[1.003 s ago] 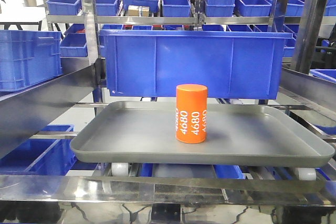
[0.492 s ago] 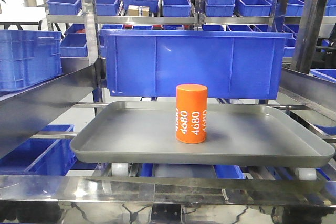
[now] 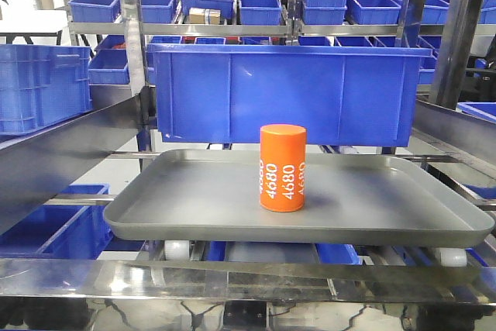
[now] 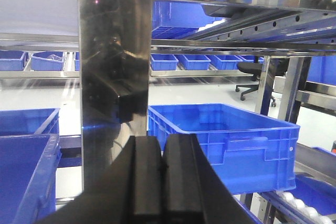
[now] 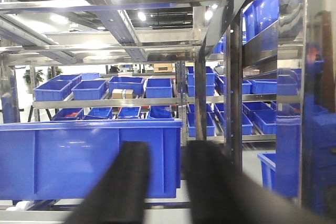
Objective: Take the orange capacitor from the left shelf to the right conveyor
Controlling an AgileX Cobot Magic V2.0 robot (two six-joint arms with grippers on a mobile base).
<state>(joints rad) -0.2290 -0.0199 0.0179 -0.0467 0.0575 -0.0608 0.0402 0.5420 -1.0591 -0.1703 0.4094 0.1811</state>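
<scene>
My right gripper should grab the battery cell by its round sides next, so the orange battery cell's base (image 3: 282, 207) stays free to stand on the right conveyor.
An orange battery cell (image 3: 282, 167) marked 4680 stands upright near the middle of a grey tray (image 3: 194, 207) in the front view. Neither gripper shows in that view. In the left wrist view my left gripper (image 4: 161, 167) is shut with nothing between its pads, and it faces a shiny steel post (image 4: 113, 77) and a blue crate (image 4: 226, 140). In the right wrist view my right gripper (image 5: 165, 182) is open and empty, with a gap between its black fingers (image 5: 128, 182), facing a long blue bin (image 5: 89, 156). The battery cell shows in neither wrist view.
A large blue bin (image 3: 287, 94) stands right behind the tray. Steel shelf posts (image 3: 132, 29) and racks of blue bins (image 3: 256, 5) fill the background. A blue crate (image 3: 39, 83) sits at the left. Rollers (image 3: 178, 249) lie under the tray, and a steel rail (image 3: 232, 277) crosses the front.
</scene>
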